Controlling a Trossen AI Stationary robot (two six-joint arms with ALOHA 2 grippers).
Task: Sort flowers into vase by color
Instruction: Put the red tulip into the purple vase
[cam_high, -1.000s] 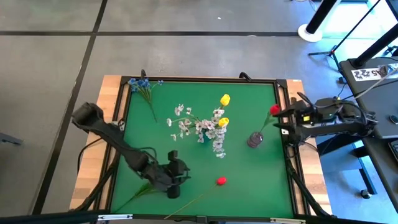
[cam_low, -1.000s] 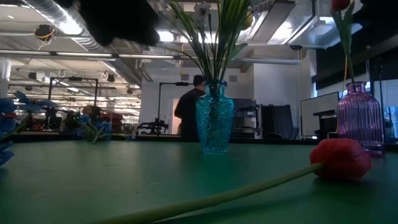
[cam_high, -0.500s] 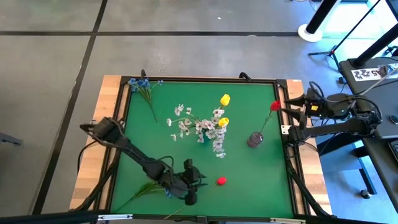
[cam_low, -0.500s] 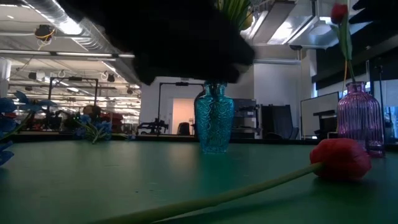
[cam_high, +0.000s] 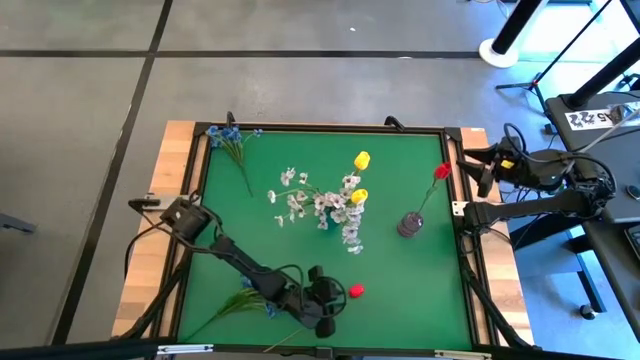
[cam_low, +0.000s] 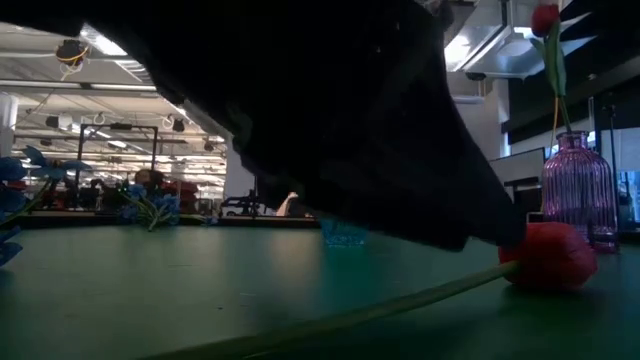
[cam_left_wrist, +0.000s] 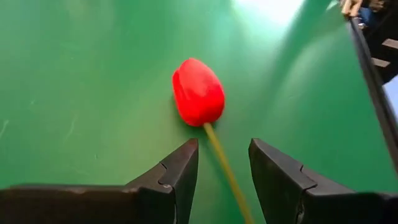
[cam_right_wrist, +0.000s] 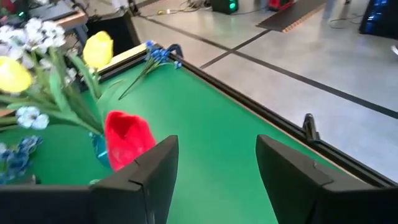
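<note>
The red tulip's blossom (cam_left_wrist: 198, 93) needs to stay free so the tulip can be sorted into the vase. My left gripper should grab the tulip by its stem (cam_left_wrist: 229, 171) next.
A red tulip (cam_left_wrist: 198, 92) lies on the green table near its front edge, its stem (cam_left_wrist: 227, 168) running back between the fingers of my left gripper (cam_left_wrist: 224, 171). The gripper is open, low over the table, and stands astride the stem just behind the blossom (cam_high: 355, 291). Another red tulip (cam_high: 441, 172) stands in the purple vase (cam_high: 410, 224). White sprigs and yellow tulips (cam_high: 361, 160) stand in the teal vase (cam_high: 325, 222). Blue sprigs (cam_high: 228, 135) lie at the far left. My right gripper (cam_high: 480, 165) hangs open, raised beyond the table's right edge.
Another blue sprig (cam_high: 248, 300) lies by the near left edge, under my left arm. The table has a raised black rim (cam_high: 452, 160). In the low view my left arm hides most of the teal vase; the purple vase (cam_low: 578, 190) stands at the right.
My left gripper has gone toward the table's right edge and down to the lying red tulip, and now stands astride its stem. My right gripper has turned at the wrist and drawn back from the purple vase's tulip toward the right edge. No flower has moved but the purple vase's tulip, which has shifted a little.
</note>
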